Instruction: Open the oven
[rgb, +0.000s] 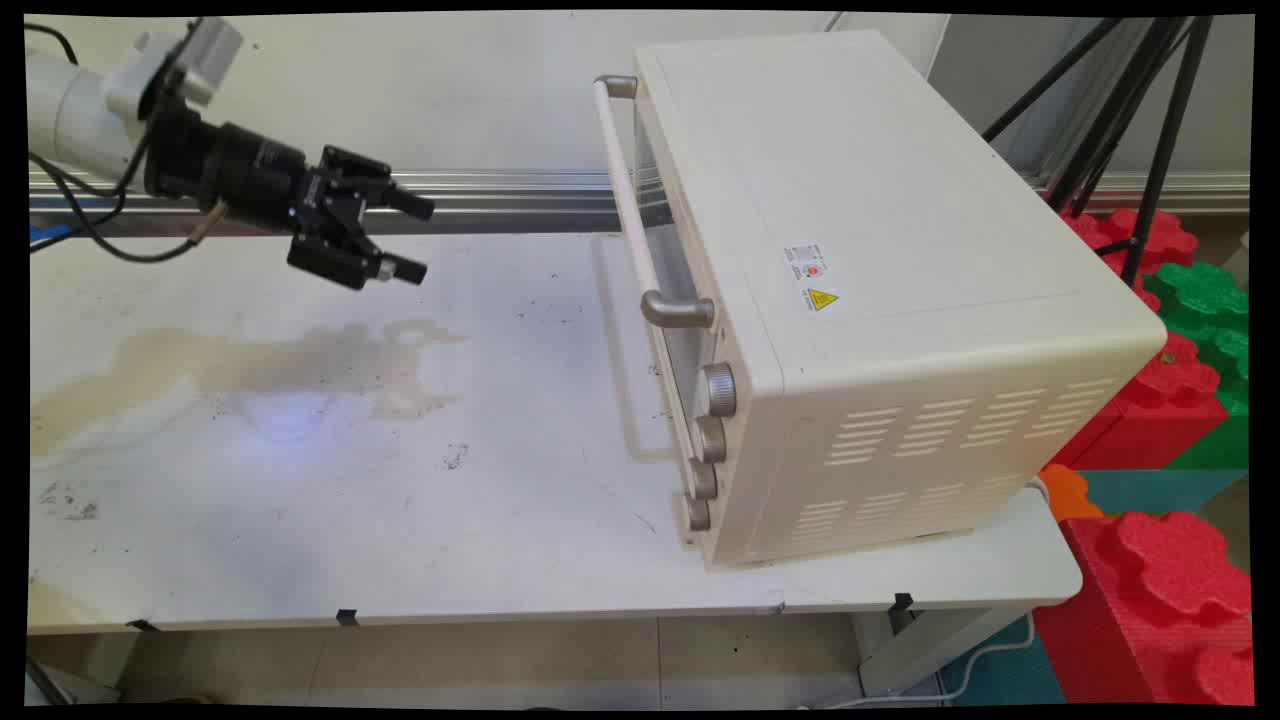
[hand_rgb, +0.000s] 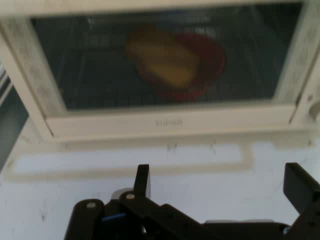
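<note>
The toaster oven door's handle has a long middle bar (rgb: 626, 192). My gripper will close and hook its shut fingers behind the bar next, to swing the glass door open.
A cream toaster oven (rgb: 870, 290) stands on the right half of the white table (rgb: 400, 480), its door shut and facing left, with a long handle (rgb: 630, 200) across the front and several knobs (rgb: 712, 420) below it. My gripper (rgb: 420, 240) hovers above the table's far left, well apart from the oven, pointing at its door, open with nothing between its fingers. In the hand view the gripper (hand_rgb: 220, 182) faces the glass door (hand_rgb: 165, 60); behind the glass sits a red dish (hand_rgb: 200, 65) holding something yellow (hand_rgb: 162, 60).
The arm's shadow (rgb: 240, 365) falls over the table's left part. Red and green foam blocks (rgb: 1170, 400) are stacked right of the table, and black tripod legs (rgb: 1150, 130) stand behind the oven. A metal rail (rgb: 500, 190) runs along the far edge.
</note>
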